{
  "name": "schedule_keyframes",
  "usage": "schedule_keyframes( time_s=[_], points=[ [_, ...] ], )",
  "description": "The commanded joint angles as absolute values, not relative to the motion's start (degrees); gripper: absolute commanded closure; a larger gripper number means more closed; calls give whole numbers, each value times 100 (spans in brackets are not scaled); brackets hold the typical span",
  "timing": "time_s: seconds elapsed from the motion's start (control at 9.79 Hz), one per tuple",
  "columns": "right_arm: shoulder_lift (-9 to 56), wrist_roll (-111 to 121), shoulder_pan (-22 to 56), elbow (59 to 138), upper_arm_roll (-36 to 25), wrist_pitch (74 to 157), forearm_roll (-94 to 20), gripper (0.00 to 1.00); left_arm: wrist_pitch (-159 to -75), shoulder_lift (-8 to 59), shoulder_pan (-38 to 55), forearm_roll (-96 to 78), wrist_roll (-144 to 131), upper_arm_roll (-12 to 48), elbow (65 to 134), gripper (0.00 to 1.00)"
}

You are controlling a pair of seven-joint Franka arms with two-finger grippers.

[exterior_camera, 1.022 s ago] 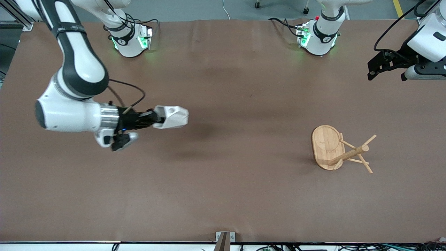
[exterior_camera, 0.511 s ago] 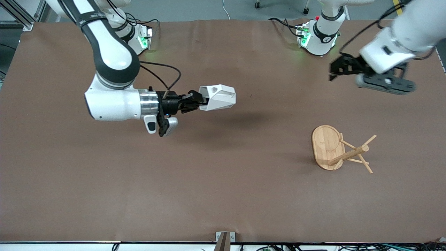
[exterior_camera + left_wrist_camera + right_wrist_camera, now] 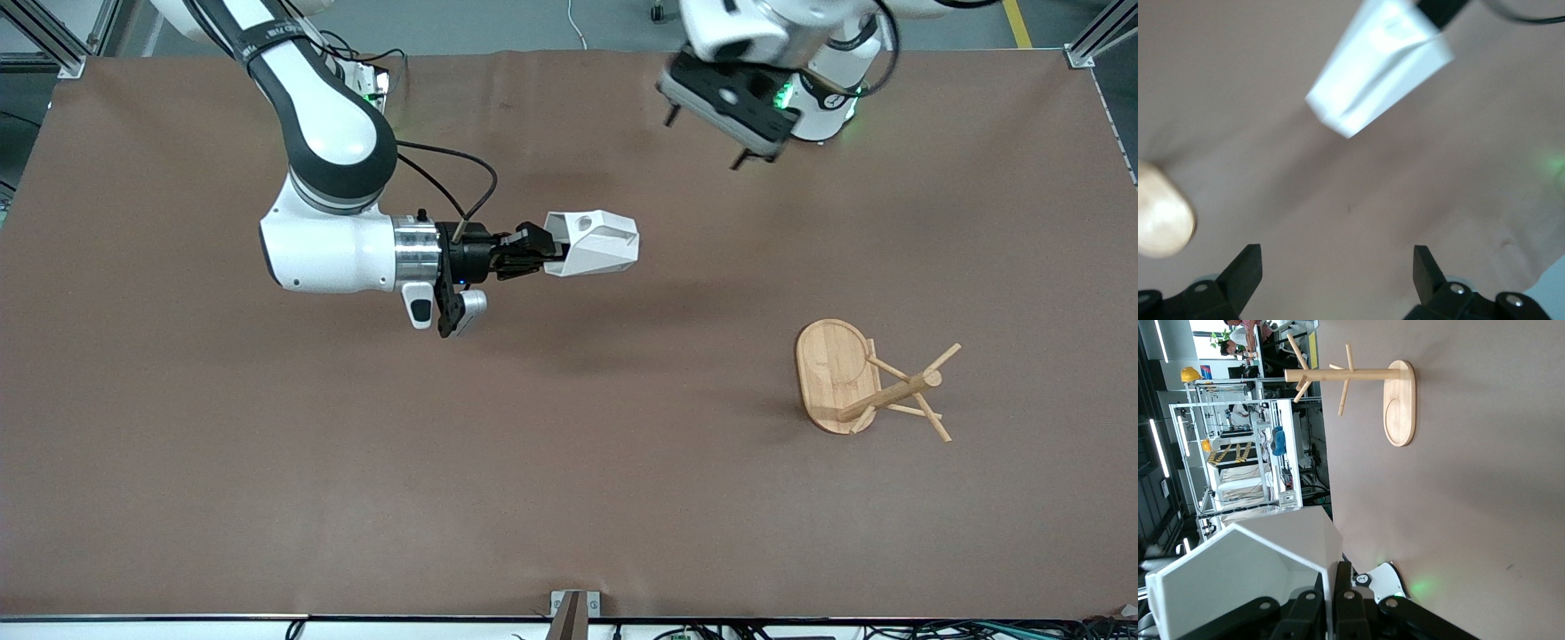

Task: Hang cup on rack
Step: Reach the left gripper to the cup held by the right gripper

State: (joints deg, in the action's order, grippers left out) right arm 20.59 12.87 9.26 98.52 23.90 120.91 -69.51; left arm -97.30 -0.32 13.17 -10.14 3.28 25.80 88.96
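The white cup should go on the bamboo rack (image 3: 889, 391), so my left gripper should next grab the cup by its closed base end (image 3: 621, 242) to hang it there.
The white faceted cup (image 3: 596, 242) is up in the air over the middle of the table, held sideways. My right gripper (image 3: 540, 251) is shut on the cup's wall; the right wrist view shows its fingers (image 3: 1341, 590) clamping the rim of the cup (image 3: 1238, 580). The bamboo rack (image 3: 889, 391) stands upright on its oval base (image 3: 831, 369) toward the left arm's end of the table. It also shows in the right wrist view (image 3: 1338, 375). My left gripper (image 3: 702, 140) is open and empty, high over the table near its own base. Its view shows the cup (image 3: 1378, 67) and its fingers (image 3: 1248, 267) wide apart.
The brown table (image 3: 569, 498) holds only the rack. The two arm bases (image 3: 818, 98) stand along its edge farthest from the front camera. A small bracket (image 3: 573, 609) sits at the near edge.
My right arm has carried the cup toward the table's middle and the left arm's end. My left arm has swung in from the table's end to near its base.
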Motion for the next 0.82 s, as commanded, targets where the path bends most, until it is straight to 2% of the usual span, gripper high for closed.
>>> schedule_keyframes(
  time_s=[0.0, 0.2, 0.41, 0.72],
  points=[
    [2057, 1222, 949, 9844, 2417, 12146, -7119, 99, -10298, 280, 1248, -1221, 1639, 2654, 9009, 0],
    [2057, 1222, 949, 9844, 2434, 12146, -7119, 99, -10686, 570, 1065, -1823, 3226, 2611, 9070, 0],
    [2057, 1222, 940, 9861, 2452, 12138, -7119, 99, -10757, 597, 879, -2136, 3751, 2610, 9149, 0],
    [2048, 1222, 940, 9861, 2461, 12146, -7119, 99, -11389, 913, 888, -2206, 4508, 2628, 9316, 0]
  ],
)
